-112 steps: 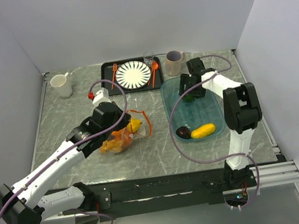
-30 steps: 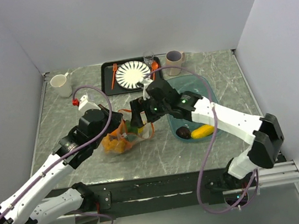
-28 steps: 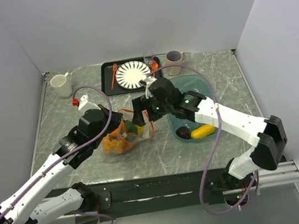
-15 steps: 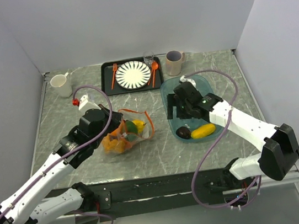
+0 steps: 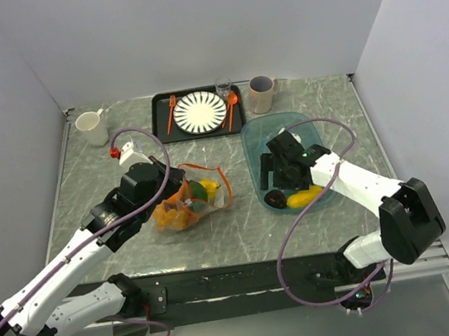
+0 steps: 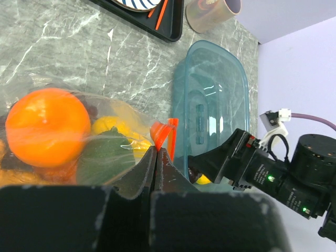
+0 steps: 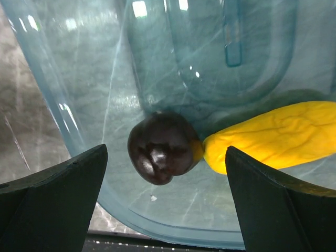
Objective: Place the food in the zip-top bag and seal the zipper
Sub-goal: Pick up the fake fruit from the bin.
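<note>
The purple piece [image 5: 275,199] lies deeper in the tub, below the right gripper's fingers, so the right gripper should lower before closing on it.
The clear zip-top bag [image 5: 186,207] lies mid-table with its orange-red zipper [image 5: 220,187] along the open mouth. It holds a round orange [image 6: 47,127], a green piece [image 6: 102,161] and yellow pieces [image 6: 113,126]. My left gripper [image 6: 156,151] is shut on the bag's mouth edge at the zipper [image 6: 163,134]. My right gripper [image 7: 167,173] is open above the teal tub [image 5: 279,139], straddling a dark purple piece [image 7: 163,147] beside a yellow piece [image 7: 273,139]. Both also show in the top view, the purple piece [image 5: 275,199] and the yellow piece [image 5: 304,198].
A black tray [image 5: 159,119] at the back holds a striped plate [image 5: 200,111], an orange fork [image 5: 171,111] and spoon [image 5: 232,104]. A glass [image 5: 223,88], a beige mug [image 5: 262,93] and a white mug [image 5: 92,128] stand along the back.
My right gripper carried the green piece from the tub to the bag, left it there, and moved back over the tub above the purple piece. The left gripper stays holding the bag.
</note>
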